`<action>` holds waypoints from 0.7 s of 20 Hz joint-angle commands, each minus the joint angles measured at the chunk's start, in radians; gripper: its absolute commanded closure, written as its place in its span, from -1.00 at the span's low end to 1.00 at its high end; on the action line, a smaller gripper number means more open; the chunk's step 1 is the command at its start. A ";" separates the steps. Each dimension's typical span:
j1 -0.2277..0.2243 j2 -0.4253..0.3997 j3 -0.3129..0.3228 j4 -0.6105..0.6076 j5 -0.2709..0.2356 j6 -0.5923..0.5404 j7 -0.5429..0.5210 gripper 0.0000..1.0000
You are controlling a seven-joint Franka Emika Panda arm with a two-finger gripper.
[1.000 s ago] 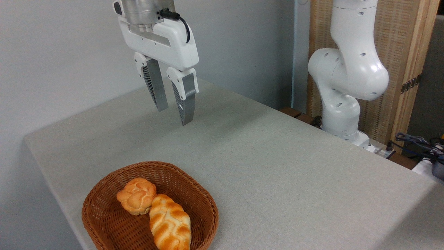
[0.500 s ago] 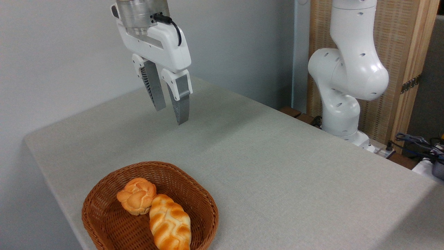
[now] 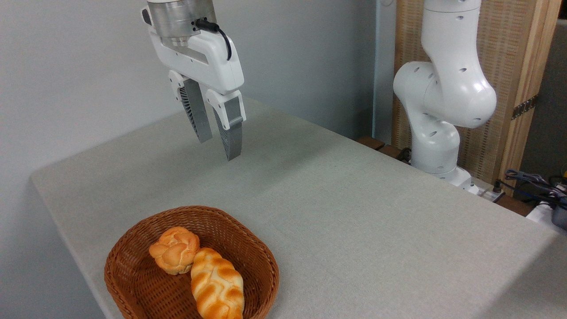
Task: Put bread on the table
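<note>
My gripper should next put the small round bun on the tabletop, so it needs to grab the bun by its knotted body (image 3: 174,250).
The bread (image 3: 174,250), a small round orange-golden bun with a knotted top, lies inside a brown wicker basket (image 3: 133,283) at the front left of the table (image 3: 354,221). My gripper (image 3: 219,148) hangs high above the table's far left part, well behind and above the basket. Its two grey fingers point down with a gap between them, open, and nothing is held.
A longer braided loaf (image 3: 217,288) with pale stripes lies in the basket, touching the bun's right side. The arm's white base (image 3: 436,133) stands past the table's far right edge. Cables (image 3: 531,181) lie at the right.
The gripper has shifted a little to the left over the last second and has barely moved in the last half second. The bread and basket have not moved.
</note>
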 commanded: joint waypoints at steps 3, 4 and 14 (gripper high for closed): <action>0.005 -0.014 0.009 -0.006 0.009 0.005 -0.015 -1.00; 0.007 -0.014 0.009 -0.006 0.008 0.008 -0.015 -1.00; 0.004 0.012 0.073 0.015 0.006 0.089 -0.016 -1.00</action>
